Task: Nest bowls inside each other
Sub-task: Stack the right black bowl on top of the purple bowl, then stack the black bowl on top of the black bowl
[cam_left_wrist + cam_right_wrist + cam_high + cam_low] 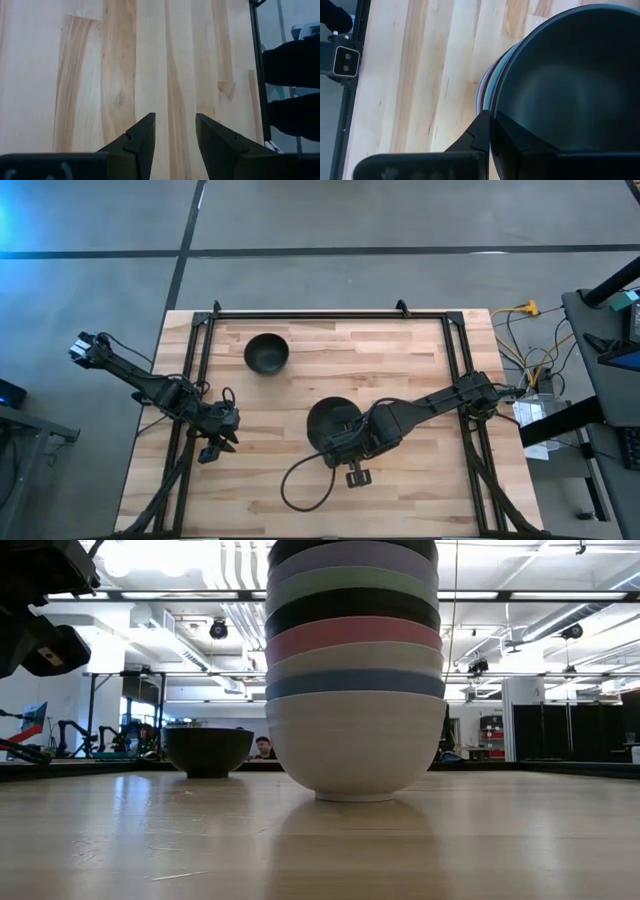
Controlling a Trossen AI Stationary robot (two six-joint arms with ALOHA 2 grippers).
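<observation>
The stack's pale bowl rims hug the top black bowl's side [322, 416] [520, 80] closely, so it is time to open my right gripper now, and the top black bowl would settle nested.
A stack of several nested bowls [355, 690] stands on its white bottom bowl at the table's middle, with a black bowl [332, 423] on top. My right gripper [492, 131] is shut on that top bowl's rim, at the side of the stack toward the table's near edge. A lone black bowl [266, 353] rests on its base at the far left. My left gripper [175, 120] hangs open over bare wood [120, 75] at the table's left, apart from every bowl. My right gripper pinches the top black bowl's rim [496, 112], one finger [481, 132] outside the wall and one [516, 134] inside the hollow. The fingers come steeply from above. The bowl stays level atop the stack; whether it is fully seated I cannot tell.
A black frame rail [330, 314] runs along the table's far edge and down both sides. A cable loop [300, 485] hangs over the wood near the front, below the right arm. Bare wood [400, 350] lies between the lone bowl and the right rail.
</observation>
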